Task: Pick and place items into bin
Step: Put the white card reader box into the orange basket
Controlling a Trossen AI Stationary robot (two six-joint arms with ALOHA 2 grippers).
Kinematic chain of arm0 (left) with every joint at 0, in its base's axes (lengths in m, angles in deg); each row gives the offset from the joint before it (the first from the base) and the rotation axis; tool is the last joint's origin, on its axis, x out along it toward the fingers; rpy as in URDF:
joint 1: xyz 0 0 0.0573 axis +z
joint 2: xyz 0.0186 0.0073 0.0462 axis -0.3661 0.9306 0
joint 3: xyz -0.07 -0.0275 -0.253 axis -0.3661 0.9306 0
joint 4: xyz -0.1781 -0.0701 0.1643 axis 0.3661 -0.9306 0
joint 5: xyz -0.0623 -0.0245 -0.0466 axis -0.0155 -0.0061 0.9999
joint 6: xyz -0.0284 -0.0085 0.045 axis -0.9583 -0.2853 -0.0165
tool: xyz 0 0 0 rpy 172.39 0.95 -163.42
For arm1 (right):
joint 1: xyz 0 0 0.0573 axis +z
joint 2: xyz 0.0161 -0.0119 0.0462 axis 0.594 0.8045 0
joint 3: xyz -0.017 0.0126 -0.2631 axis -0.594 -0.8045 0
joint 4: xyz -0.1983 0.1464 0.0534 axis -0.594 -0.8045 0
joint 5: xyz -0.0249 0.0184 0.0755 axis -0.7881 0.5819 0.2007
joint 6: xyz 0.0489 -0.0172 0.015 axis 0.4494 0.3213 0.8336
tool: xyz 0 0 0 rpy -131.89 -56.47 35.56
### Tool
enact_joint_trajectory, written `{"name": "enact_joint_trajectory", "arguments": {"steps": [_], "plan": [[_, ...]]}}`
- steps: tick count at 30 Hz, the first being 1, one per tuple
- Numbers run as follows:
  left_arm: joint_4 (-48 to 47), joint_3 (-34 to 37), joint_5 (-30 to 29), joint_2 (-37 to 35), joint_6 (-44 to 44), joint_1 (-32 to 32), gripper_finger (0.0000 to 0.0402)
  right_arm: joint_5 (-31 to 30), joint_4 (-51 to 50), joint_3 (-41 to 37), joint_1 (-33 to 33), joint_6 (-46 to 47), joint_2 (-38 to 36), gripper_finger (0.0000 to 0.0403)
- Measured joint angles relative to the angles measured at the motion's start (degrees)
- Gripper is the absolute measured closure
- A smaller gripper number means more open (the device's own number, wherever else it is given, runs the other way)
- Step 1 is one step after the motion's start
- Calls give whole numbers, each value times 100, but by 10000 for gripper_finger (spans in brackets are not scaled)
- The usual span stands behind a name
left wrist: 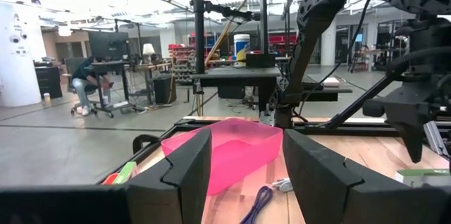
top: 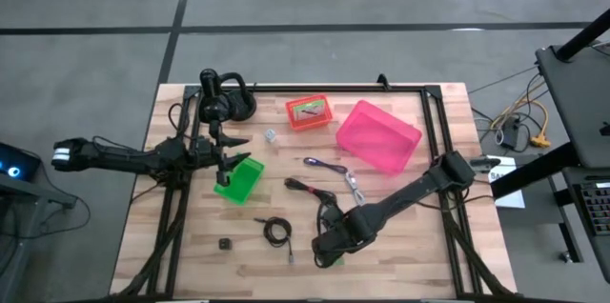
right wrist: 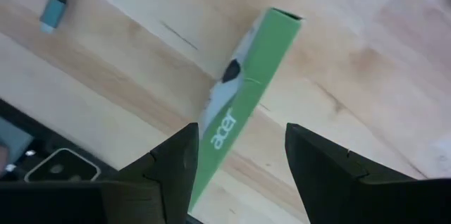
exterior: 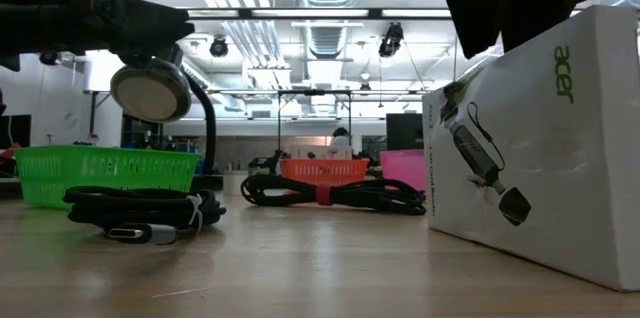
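Observation:
The green packet should go into the bin, so my right gripper needs to grab it by its acer-printed section next.
My right gripper hangs low over the table's near edge, open. Its fingers are still above a slim green packet that stands on edge on the wood; the low view shows that packet's white side. My left gripper waits open above a green basket, facing the pink bin. A purple cable, coiled black cables, a tiny white piece and a tiny black block lie loose on the table.
The pink bin sits tilted at the table's far right. An orange basket with a green packet inside stands left of it. A black lamp-like stand occupies the far left. A blue cable plug lies near the packet.

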Motion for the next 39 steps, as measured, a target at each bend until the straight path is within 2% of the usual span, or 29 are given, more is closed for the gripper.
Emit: {"name": "enact_joint_trajectory", "arguments": {"steps": [7, 39], "plan": [[6, 0, 0, 2, 0, 0, 240, -195, 12, 44, 0, 5, 0, 204], [6, 0, 0, 11, 0, -2, 240, -148, 202, -60, 11, -44, 221, 204]]}}
